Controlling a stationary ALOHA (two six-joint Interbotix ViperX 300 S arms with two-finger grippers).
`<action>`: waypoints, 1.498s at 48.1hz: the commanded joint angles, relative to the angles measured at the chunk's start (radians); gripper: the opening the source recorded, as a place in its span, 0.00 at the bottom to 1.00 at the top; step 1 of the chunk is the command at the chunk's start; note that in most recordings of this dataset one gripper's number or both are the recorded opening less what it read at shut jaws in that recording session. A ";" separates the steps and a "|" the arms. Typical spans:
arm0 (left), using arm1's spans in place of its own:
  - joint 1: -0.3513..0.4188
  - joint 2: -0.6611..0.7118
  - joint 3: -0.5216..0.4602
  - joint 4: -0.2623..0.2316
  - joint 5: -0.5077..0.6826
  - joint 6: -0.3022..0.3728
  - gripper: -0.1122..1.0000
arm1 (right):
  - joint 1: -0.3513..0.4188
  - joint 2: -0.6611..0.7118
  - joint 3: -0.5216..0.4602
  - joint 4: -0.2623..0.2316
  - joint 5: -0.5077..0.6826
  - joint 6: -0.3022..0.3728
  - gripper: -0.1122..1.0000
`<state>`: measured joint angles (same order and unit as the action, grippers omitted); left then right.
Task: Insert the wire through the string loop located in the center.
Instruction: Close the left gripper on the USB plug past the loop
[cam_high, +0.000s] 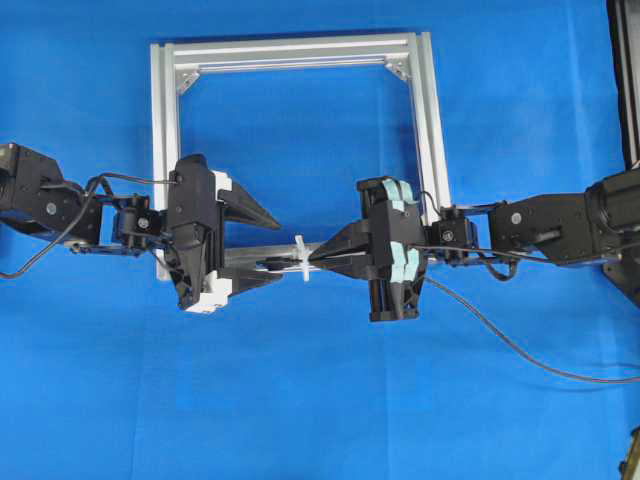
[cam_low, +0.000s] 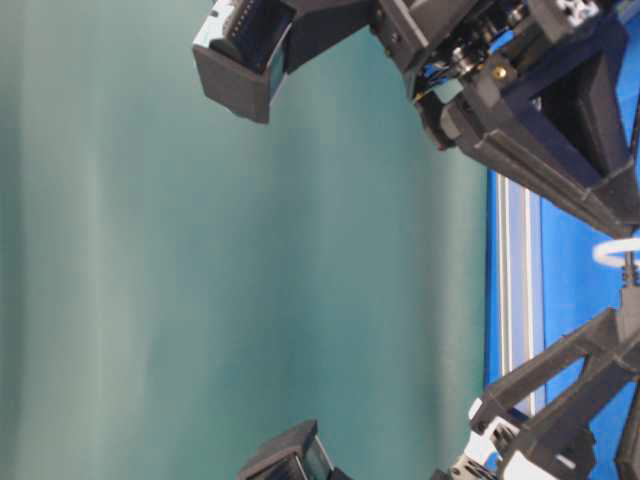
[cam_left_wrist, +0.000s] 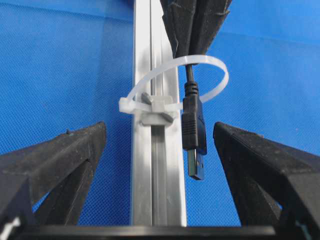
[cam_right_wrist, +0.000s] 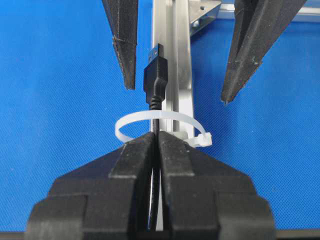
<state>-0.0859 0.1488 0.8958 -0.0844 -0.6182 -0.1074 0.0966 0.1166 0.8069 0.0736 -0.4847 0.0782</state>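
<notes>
The left gripper grabs the wire by its protruding black plug next, since my right gripper crowds the wire just behind the string loop.
The string loop is a white tie standing on the front bar of the aluminium frame. My right gripper is shut on the black wire just behind that loop. The wire runs through the loop, and its plug sticks out on the far side. My left gripper is open, one finger on each side of the plug without touching it. In the right wrist view the plug sits between the left fingers.
The frame's front bar runs under both grippers. Slack wire trails off to the right over the blue cloth. A dark object stands at the right edge. The table-level view shows the loop edge-on.
</notes>
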 joint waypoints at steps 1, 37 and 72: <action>0.003 -0.011 -0.021 -0.002 0.003 -0.003 0.92 | -0.003 -0.014 -0.009 0.000 -0.005 -0.002 0.08; 0.012 -0.011 -0.031 -0.002 0.048 -0.023 0.17 | -0.003 -0.014 -0.009 -0.002 0.009 -0.002 0.08; 0.012 -0.011 -0.028 -0.002 0.048 -0.023 0.17 | -0.002 -0.014 -0.009 -0.005 0.018 -0.002 0.20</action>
<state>-0.0844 0.1519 0.8774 -0.0828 -0.5660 -0.1289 0.0874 0.1150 0.8053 0.0721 -0.4648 0.0767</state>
